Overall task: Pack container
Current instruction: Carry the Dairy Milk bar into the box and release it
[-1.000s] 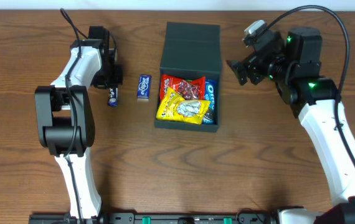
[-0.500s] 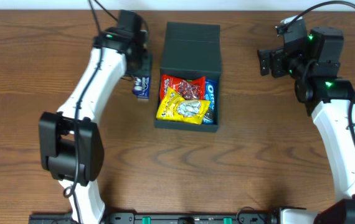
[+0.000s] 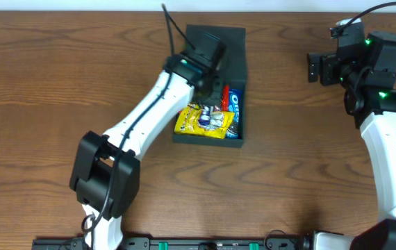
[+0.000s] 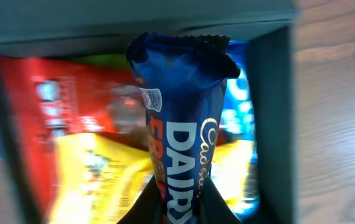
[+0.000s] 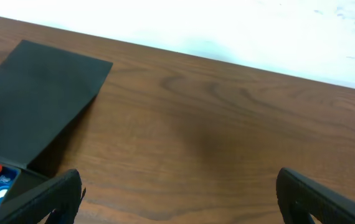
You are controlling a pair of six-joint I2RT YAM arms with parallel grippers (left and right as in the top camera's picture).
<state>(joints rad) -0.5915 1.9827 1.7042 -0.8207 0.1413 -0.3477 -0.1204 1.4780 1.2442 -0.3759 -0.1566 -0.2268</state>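
My left gripper should bring the Dairy Milk bar about 8 cm to the right and about 3 cm back toward my base, over the blue packet [image 3: 234, 104], before it lets go, because the bar is still hanging above and beside that packet.
The container [image 3: 208, 137] is a dark square box with its lid [image 3: 215, 40] open flat behind it. Inside lie a yellow packet [image 3: 199, 121], a blue packet [image 3: 234, 104] and a red packet [image 4: 37, 106]. My left gripper [image 3: 213, 92] hangs over the box's middle, shut on a blue Dairy Milk bar [image 4: 184, 118], as the left wrist view [image 4: 180, 202] shows. The bar points down at the packets, beside the box's wall [image 4: 274, 112]. My right gripper [image 3: 317, 68] is open and empty above bare table, right of the lid [image 5: 37, 102]; the right wrist view [image 5: 177, 205] shows it too.
The left arm [image 3: 149, 111] stretches diagonally across the table from the front left to the box. The table's far edge meets a white wall [image 5: 227, 25] beyond the right gripper.
My left arm has swung right from the table left of the box to above the box, carrying the blue bar. My right gripper has drawn back a little to the right.
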